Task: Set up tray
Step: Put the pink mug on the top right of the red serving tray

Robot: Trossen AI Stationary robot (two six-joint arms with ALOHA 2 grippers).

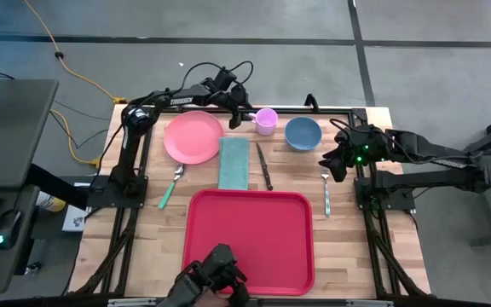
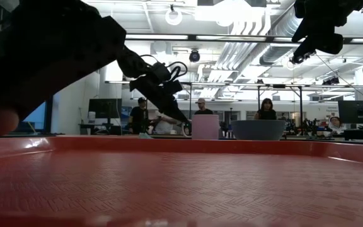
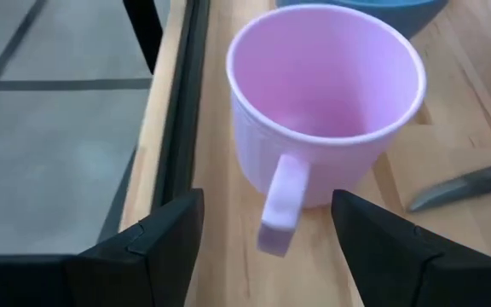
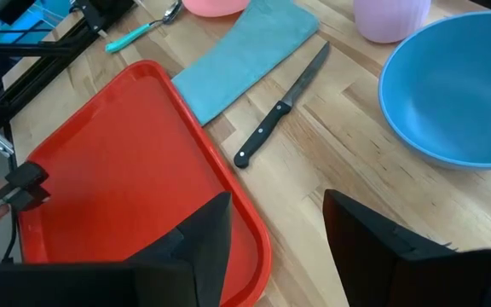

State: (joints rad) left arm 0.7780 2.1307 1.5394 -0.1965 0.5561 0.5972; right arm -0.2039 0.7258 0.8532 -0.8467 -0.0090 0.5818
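Observation:
I should next grab the pink mug by its handle (image 1: 252, 118) with my left gripper, and then set it on the red tray (image 1: 250, 239).
The red tray (image 1: 250, 239) lies flat at the table's near middle, and its floor (image 2: 181, 183) fills the low view. A pink mug (image 1: 266, 121) stands upright near the far edge. My left gripper (image 1: 245, 118) is open, level at the mug's left. In the left wrist view its fingers (image 3: 156, 243) stand on either side of the mug's handle (image 3: 281, 205) without touching it. My right gripper (image 1: 331, 158) is open and hovers above the table, right of the blue bowl (image 1: 303, 133). From there it looks down on the tray (image 4: 118, 170).
Between the far edge and the tray lie a pink plate (image 1: 193, 136), a teal napkin (image 1: 234, 162) and a black-handled knife (image 1: 264, 166). A teal-handled spoon (image 1: 170, 188) lies left of the tray and a fork (image 1: 326, 192) right of it. A dark device (image 1: 216, 277) sits at the tray's near rim.

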